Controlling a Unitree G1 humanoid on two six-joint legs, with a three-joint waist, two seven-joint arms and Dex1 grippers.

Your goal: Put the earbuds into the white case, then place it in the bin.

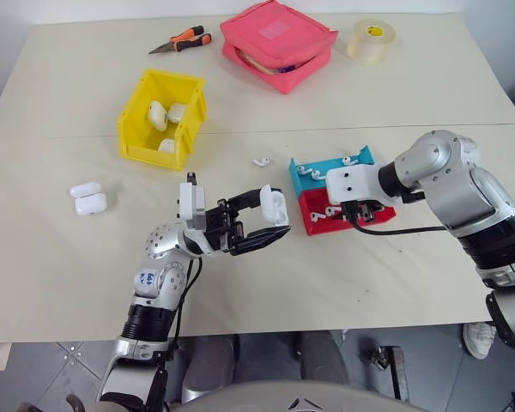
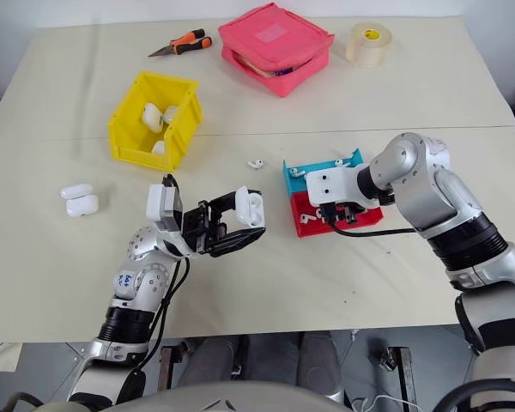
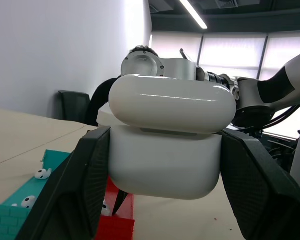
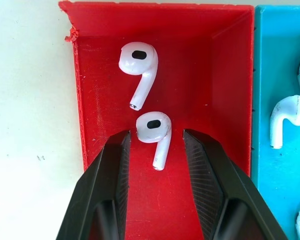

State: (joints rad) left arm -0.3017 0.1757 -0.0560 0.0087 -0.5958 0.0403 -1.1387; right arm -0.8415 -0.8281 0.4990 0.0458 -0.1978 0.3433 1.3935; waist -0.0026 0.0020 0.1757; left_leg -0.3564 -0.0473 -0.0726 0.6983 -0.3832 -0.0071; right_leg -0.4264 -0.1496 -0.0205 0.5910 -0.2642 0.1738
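Note:
My right gripper picks up the earbud by its rounded head next, to put the earbud into the white case.
My left gripper is shut on the white case, holding it above the table with its lid raised. My right gripper points down into the red tray, open. Its fingers stand on either side of one earbud without touching it. A second earbud lies just beyond it in the same tray. The yellow bin stands at the far left with three white cases inside.
A blue tray with more earbuds adjoins the red tray. One loose earbud lies on the table between bin and trays. One open case sits at the left. A pink pouch, tape roll and pliers lie at the back.

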